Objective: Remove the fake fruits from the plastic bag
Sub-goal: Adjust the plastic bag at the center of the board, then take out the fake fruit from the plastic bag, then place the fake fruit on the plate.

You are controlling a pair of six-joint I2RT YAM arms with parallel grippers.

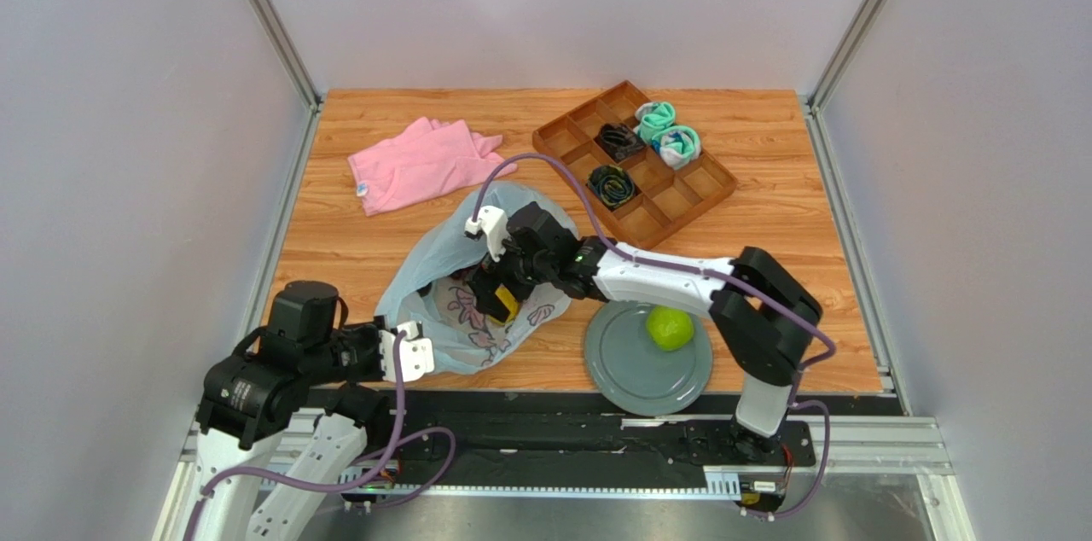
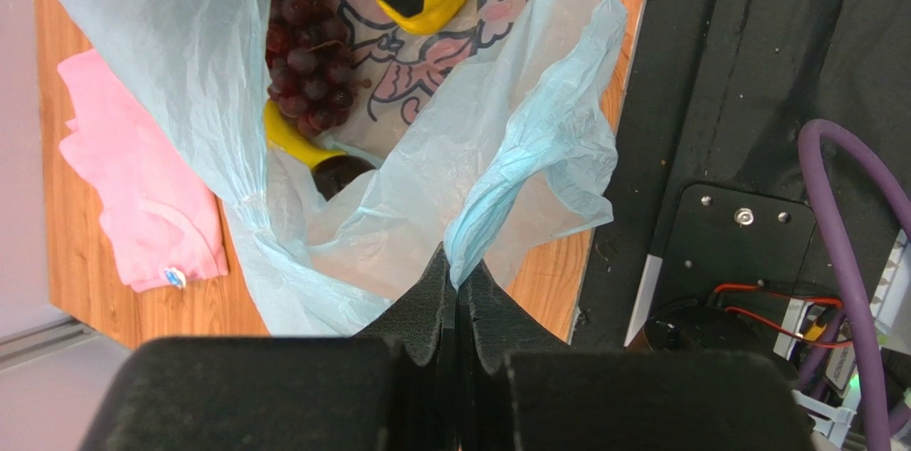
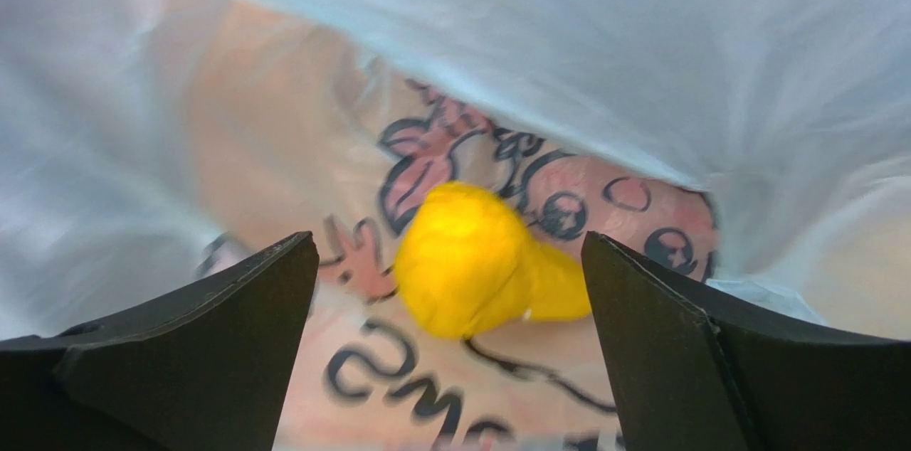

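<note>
The right gripper's fingers are wide open around the yellow fruit (image 1: pixel 508 304) (image 3: pixel 477 263), so the fruit would stay lying in the bag if the right gripper lifted now.
The pale-blue plastic bag (image 1: pixel 442 279) lies on the table with its mouth open, the cartoon print (image 3: pixel 428 163) showing on its inner wall. My left gripper (image 2: pixel 458 272) is shut on a bunched bag handle (image 2: pixel 513 174) at the near edge. My right gripper (image 3: pixel 447 259) is inside the bag, open wide, with a yellow pear (image 3: pixel 476 259) between its fingers and a gap on one side only. A purple grape bunch (image 2: pixel 299 56), a banana (image 2: pixel 291 139) and a dark avocado (image 2: pixel 340 174) lie deeper in the bag. A lime-green apple (image 1: pixel 669 327) sits on the grey plate (image 1: pixel 615 368).
A pink cloth (image 1: pixel 417 164) lies behind the bag at the left. A wooden divided tray (image 1: pixel 679 202) holding rolled socks (image 1: pixel 667 129) stands at the back right. The plate is right of the bag, under my right arm (image 1: pixel 667 272).
</note>
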